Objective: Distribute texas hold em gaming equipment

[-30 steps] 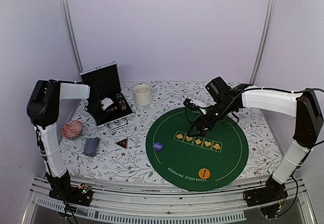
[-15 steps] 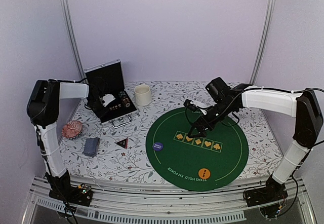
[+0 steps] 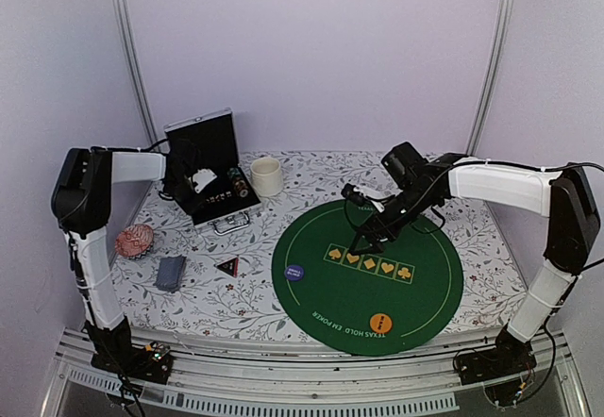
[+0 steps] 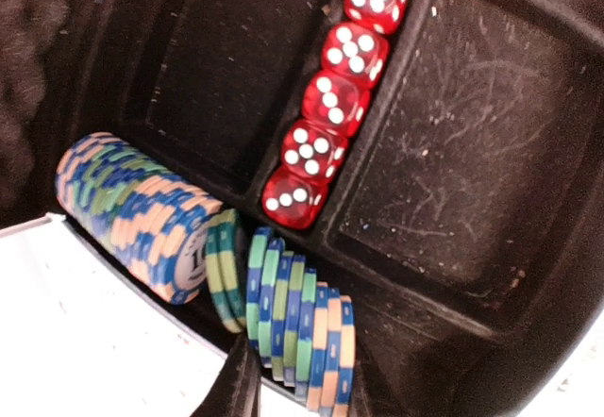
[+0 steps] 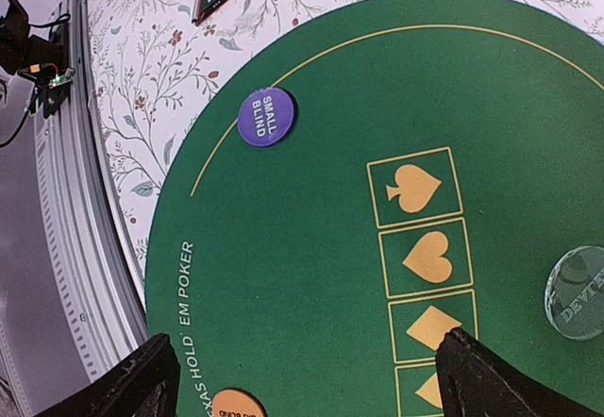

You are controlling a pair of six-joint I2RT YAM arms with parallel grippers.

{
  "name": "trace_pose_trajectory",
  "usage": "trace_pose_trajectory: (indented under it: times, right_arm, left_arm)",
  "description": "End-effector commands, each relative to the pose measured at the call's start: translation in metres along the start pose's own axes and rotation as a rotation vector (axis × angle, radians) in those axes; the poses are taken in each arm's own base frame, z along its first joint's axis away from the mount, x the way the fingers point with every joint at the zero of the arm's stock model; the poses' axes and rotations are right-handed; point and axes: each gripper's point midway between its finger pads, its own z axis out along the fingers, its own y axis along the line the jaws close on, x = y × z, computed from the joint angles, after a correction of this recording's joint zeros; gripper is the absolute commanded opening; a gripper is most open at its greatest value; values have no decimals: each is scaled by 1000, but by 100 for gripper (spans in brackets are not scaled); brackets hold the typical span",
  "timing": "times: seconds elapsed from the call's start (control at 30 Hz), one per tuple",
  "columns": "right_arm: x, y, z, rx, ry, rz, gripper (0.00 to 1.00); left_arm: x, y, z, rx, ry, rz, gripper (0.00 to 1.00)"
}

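Observation:
The left gripper's two fingers are closed against the ends of the green-blue and blue-peach chip stack, so the chip stack [image 4: 301,329] would come up out of the case if the robot lifted the left gripper now.
My left gripper [image 3: 200,187] is inside the silver-edged black case [image 3: 209,145]. In the left wrist view its jaws [image 4: 297,393] close on either side of a stack of green-blue and blue-peach poker chips [image 4: 297,313] standing on edge. Another blue-peach chip stack [image 4: 132,211] and a row of red dice [image 4: 330,96] lie beside it. My right gripper [image 3: 366,241] hovers wide open and empty [image 5: 311,389] over the green mat [image 3: 425,285]. On the mat lie a purple small blind disc [image 3: 294,272], an orange disc [image 3: 380,322] and a clear dealer disc [image 5: 578,294].
A black-red triangular token [image 3: 226,266] and a grey-blue card deck [image 3: 171,272] lie on the floral cloth left of the mat. A cream mug [image 3: 266,176] stands right of the case. A pink-red round object [image 3: 134,241] sits near the left edge.
The black case has shifted right toward the mug, its lid now more upright, and my left gripper went with it. The right arm has barely moved.

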Motion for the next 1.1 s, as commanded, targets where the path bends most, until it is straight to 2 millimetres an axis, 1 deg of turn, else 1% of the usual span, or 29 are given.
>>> trace_pose_trajectory:
  times: [0.0,0.13,0.17,0.2,0.27,0.33,0.37,0.4,0.43,0.5,0.57,0.63,0.67,0.7,0.77,0.8,0.9,0.97,1.07]
  right_arm:
    - [-15,-2,-7,8,-32,9,96]
    - [-26,-7,-18,68,-68,15,95]
    - [-29,-8,-22,82,-80,14,95]
    - [-32,-8,-26,95,-94,18,95]
    - [-38,-10,-34,125,-121,23,95]
    - [-43,-14,-42,168,-143,48,95]
    - [-44,-20,-45,211,-149,63,95]
    - [-45,-23,-48,233,-153,78,94]
    - [-44,-26,-51,259,-157,99,93]
    - [-47,-23,-58,271,-177,107,91]
    - [-52,-11,-64,260,-212,88,91]
    - [-53,1,-66,242,-229,72,91]
    - [-50,4,-64,235,-224,86,91]
    - [-46,5,-62,233,-214,100,91]
    - [-32,8,-50,246,-176,141,90]
    - [-25,12,-43,253,-154,145,90]
    - [-7,36,-21,232,-93,123,89]
    - [0,50,-12,225,-78,104,90]
    - [6,61,-2,224,-90,104,89]
  left_arm:
    - [-45,18,-57,-26,-180,-103,0]
    - [-59,21,-100,-7,-260,-223,0]
    - [-64,18,-113,7,-283,-253,0]
    - [-71,8,-127,34,-311,-277,0]
    - [-86,-19,-153,103,-373,-284,0]
    - [-102,-60,-177,198,-430,-263,0]
    - [-109,-82,-188,251,-450,-245,0]
    - [-114,-103,-196,301,-463,-228,0]
    - [-119,-120,-204,345,-475,-235,0]
    - [-126,-157,-218,483,-502,-253,0]
    - [-132,-193,-229,641,-529,-279,0]
    - [-136,-231,-236,773,-529,-267,0]
    - [-135,-247,-235,813,-507,-245,0]
    - [-133,-263,-227,836,-465,-234,0]
    - [-130,-287,-222,905,-423,-223,0]
    - [-129,-296,-221,941,-411,-220,0]
    - [-123,-325,-218,1050,-369,-220,0]
    - [-115,-344,-213,1092,-325,-188,0]
    - [-98,-367,-200,1115,-246,-144,0]
